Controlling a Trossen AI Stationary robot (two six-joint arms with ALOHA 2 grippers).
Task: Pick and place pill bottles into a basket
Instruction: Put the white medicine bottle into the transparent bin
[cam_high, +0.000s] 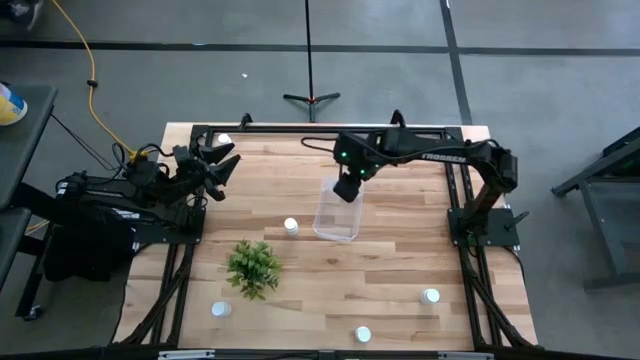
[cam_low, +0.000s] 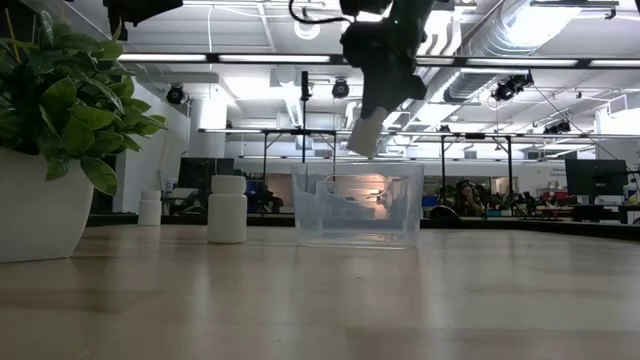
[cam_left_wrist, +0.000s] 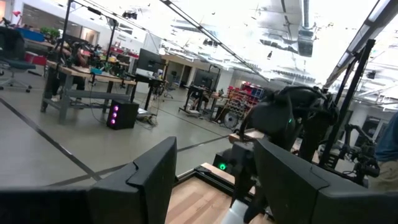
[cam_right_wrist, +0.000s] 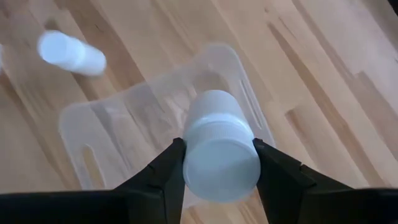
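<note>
The bottle hangs high above the clear bin's bottom in the right wrist view, so my right gripper should keep holding the bottle and lower it about 10 cm first, then let go of it in the bin.
My right gripper (cam_high: 347, 188) is shut on a white pill bottle (cam_right_wrist: 219, 149) and hangs above the clear bin (cam_high: 335, 215), which stands on the table's middle; the low view shows the bottle (cam_low: 365, 130) above the bin (cam_low: 358, 205). Other white bottles stand on the table: one just left of the bin (cam_high: 291, 226), one at the far left (cam_high: 225, 140), and three near the front (cam_high: 221, 309), (cam_high: 363, 334), (cam_high: 431, 296). My left gripper (cam_high: 222, 165) is open and empty at the table's far left. My right gripper pinches the bottle's wider upper end (cam_right_wrist: 199, 168), seemingly the cap, between its two fingers (cam_right_wrist: 168, 171), one on each side. The fingers come from above, pointing down. The bottle hangs below them, slightly tilted, clear of the bin and over its opening.
A small green plant (cam_high: 252, 265) stands left of centre toward the front; its white pot (cam_low: 30, 210) fills the low view's left. A black frame (cam_high: 300, 130) borders the table's far and side edges. Bare wood lies right of the bin.
</note>
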